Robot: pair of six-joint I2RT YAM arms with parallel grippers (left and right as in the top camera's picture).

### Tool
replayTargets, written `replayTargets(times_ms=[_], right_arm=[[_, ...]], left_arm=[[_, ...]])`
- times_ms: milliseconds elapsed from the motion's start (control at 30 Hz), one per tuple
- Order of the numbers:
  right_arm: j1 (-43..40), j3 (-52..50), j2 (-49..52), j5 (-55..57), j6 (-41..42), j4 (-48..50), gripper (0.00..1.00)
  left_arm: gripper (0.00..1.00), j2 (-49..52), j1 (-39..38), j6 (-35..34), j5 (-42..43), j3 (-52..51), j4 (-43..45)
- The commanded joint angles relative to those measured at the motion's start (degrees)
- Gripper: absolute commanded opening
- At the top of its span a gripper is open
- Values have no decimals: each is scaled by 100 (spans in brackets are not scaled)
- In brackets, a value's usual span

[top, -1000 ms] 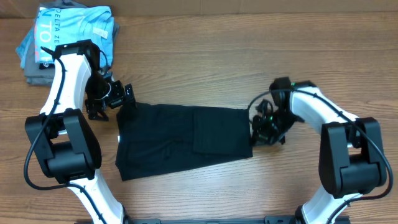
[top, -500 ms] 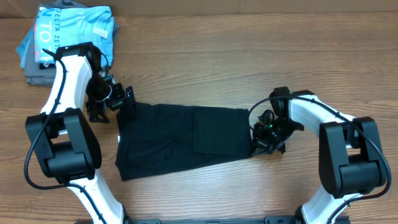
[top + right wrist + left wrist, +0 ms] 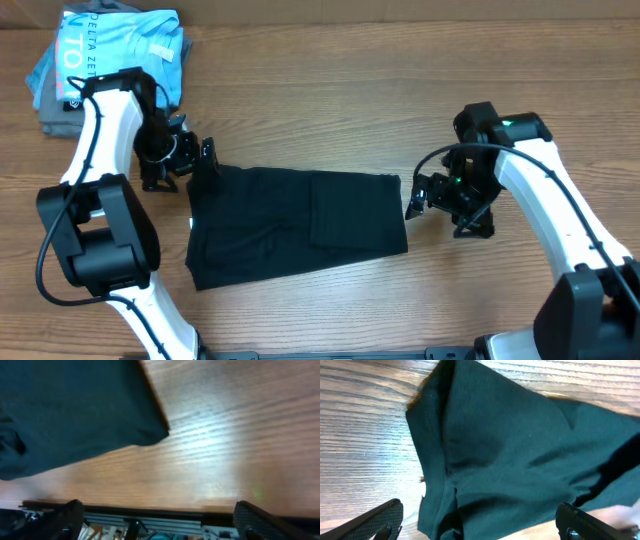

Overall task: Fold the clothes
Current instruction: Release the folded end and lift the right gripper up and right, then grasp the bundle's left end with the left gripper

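The robot's left gripper should grab the black T-shirt's end (image 3: 204, 178) (image 3: 433, 390) farthest from the right gripper. It should then fold that end over the rest of the black T-shirt.
The clothes (image 3: 300, 225) are a black T-shirt lying flat in a folded rectangle at the middle of the wooden table (image 3: 350, 100). My left gripper (image 3: 205, 160) hovers over the shirt's back left corner. In the left wrist view it (image 3: 480, 527) stands open, with the dark fabric (image 3: 520, 445) spread on the table beneath its wide-apart fingers. My right gripper (image 3: 416, 197) is just off the shirt's right edge, apart from it. The right wrist view shows this gripper (image 3: 160, 520) open over bare wood, the shirt's corner (image 3: 65, 405) at upper left.
A light blue T-shirt with white lettering (image 3: 110, 50) lies on grey folded garments (image 3: 60, 120) at the back left corner. The table's front edge with a metal rail (image 3: 160, 515) shows under the right gripper.
My right gripper has opened and pulled back to the right, away from the shirt's right edge, its arm swinging outward. The left arm and the shirt have barely moved.
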Motion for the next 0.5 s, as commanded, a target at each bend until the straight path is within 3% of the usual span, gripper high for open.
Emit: replayTargets(times_ms=[0, 267, 467], right_arm=[[-37, 63, -35, 160, -50, 11, 100], [-37, 63, -35, 138, -46, 264, 100], [-37, 63, -35, 136, -46, 330, 100]], left_arm=[[100, -197, 291, 468, 258, -173, -31], [100, -197, 728, 846, 785, -898, 122], [100, -197, 713, 872, 953, -1644, 787]])
